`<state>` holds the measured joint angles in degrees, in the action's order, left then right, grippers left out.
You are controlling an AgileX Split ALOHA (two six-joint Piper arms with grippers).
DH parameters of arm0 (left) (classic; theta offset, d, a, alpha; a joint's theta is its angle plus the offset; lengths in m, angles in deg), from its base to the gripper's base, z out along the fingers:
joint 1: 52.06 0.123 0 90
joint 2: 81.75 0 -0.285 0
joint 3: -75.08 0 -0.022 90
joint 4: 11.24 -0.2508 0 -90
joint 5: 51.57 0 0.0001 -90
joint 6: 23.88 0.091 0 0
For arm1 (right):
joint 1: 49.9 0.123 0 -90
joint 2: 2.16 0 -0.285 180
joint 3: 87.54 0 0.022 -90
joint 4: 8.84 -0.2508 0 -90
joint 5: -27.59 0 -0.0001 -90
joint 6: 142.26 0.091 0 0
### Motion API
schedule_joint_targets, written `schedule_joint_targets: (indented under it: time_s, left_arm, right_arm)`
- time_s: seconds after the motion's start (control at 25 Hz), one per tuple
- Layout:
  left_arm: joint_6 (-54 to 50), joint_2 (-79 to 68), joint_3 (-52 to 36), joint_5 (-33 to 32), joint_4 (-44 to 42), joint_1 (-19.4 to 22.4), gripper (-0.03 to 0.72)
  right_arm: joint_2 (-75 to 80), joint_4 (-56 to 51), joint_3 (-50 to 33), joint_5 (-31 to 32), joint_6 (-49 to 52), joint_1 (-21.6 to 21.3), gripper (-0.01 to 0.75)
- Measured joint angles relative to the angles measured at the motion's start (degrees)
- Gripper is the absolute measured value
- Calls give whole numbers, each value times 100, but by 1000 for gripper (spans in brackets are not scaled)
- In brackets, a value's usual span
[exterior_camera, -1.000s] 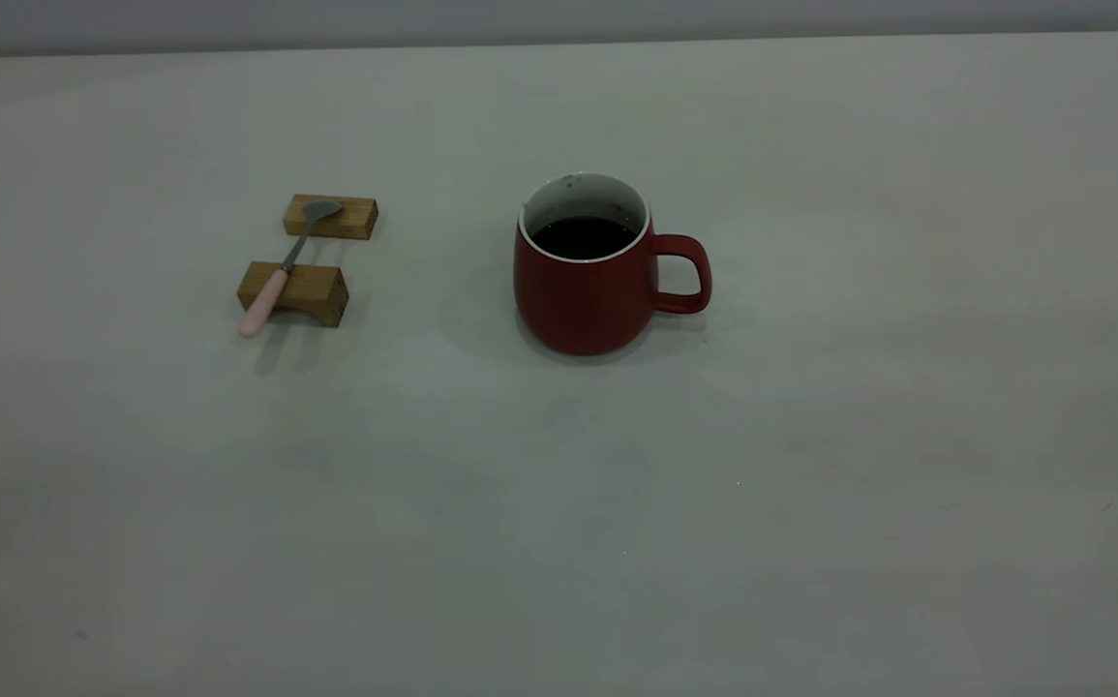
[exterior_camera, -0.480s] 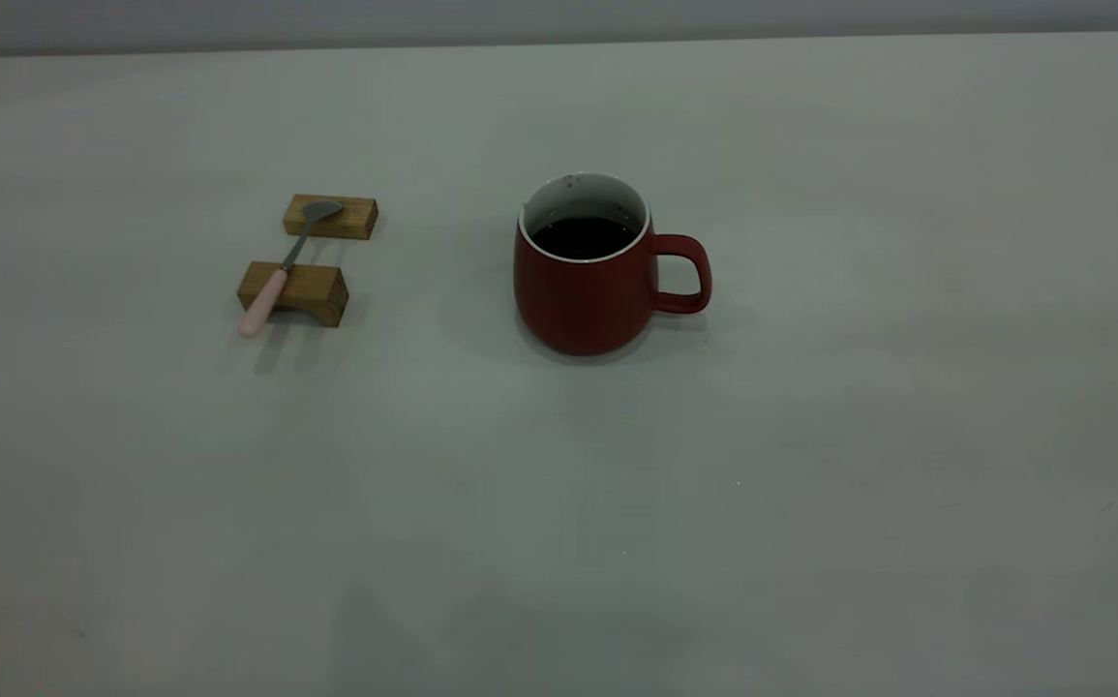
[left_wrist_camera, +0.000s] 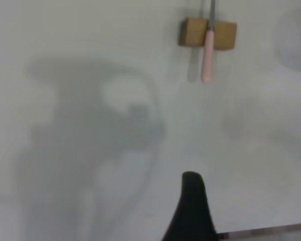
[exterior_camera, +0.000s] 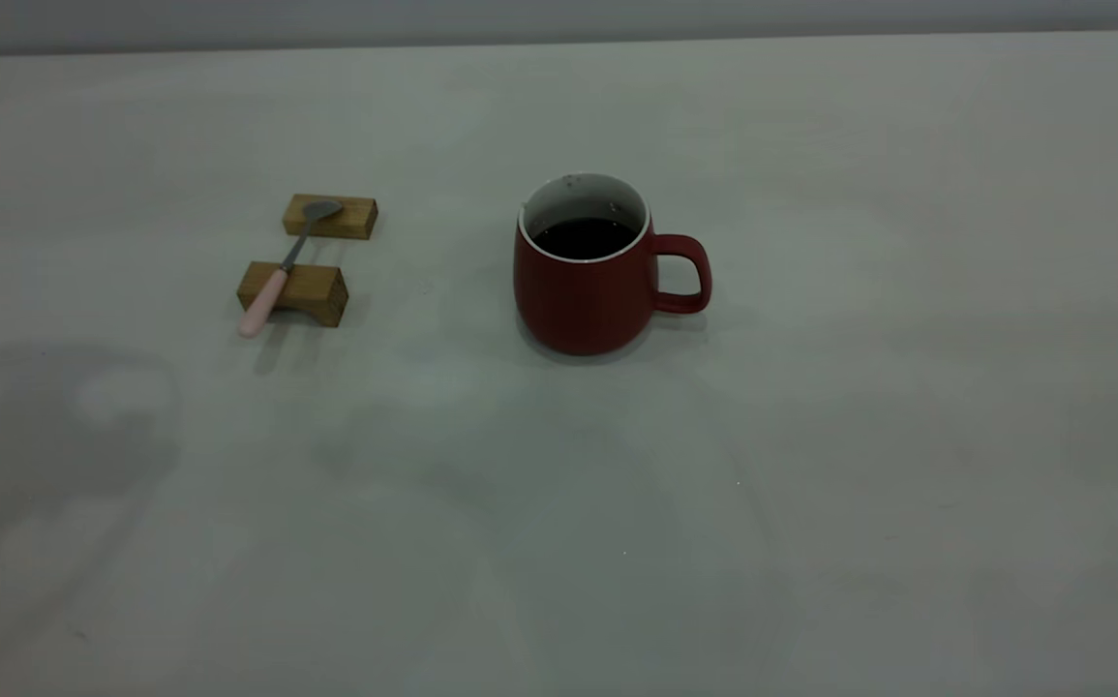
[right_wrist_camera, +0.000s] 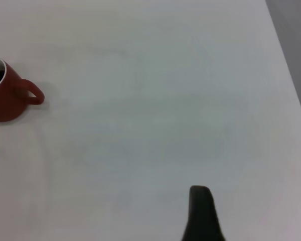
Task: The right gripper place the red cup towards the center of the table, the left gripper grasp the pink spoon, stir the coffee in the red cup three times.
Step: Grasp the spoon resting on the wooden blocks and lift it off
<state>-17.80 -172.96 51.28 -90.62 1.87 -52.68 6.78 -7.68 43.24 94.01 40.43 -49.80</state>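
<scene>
Next, the left gripper grabs the spoon by its pink handle (exterior_camera: 263,304) to stir the coffee in the red cup (exterior_camera: 583,281).
The red cup (exterior_camera: 583,281) stands upright near the middle of the table (exterior_camera: 907,387), its handle pointing right and dark coffee (exterior_camera: 586,237) inside. The pink spoon (exterior_camera: 273,281) lies across two wooden blocks to the cup's left, bowl on the far block. Neither gripper shows in the exterior view. In the left wrist view a black part of my left gripper (left_wrist_camera: 193,211) hangs well short of the spoon (left_wrist_camera: 207,55). In the right wrist view a black part of my right gripper (right_wrist_camera: 200,213) is far from the cup (right_wrist_camera: 5,100).
The far wooden block (exterior_camera: 331,216) and the near one (exterior_camera: 294,290) carry the spoon. An arm's shadow (exterior_camera: 65,426) lies on the table at the left front. The table's right edge (right_wrist_camera: 291,80) shows in the right wrist view.
A dark arm shadow has spread over the table's left front, and a fainter one in front of the cup. Cup, spoon and blocks have not moved.
</scene>
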Motion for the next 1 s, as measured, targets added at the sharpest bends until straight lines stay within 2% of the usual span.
schedule_joint_targets:
  time_s: [0.36,0.68,1.0]
  left_arm:
    - [245,-1877,442,719,316,-408,677]
    - [245,-3313,1085,796,335,-712,666]
    - [245,-4357,1564,836,297,-801,662]
  right_arm:
    - [0,0,0,0,0,0,587]
    - [0,0,0,0,0,0,587]
    - [0,0,0,0,0,0,587]
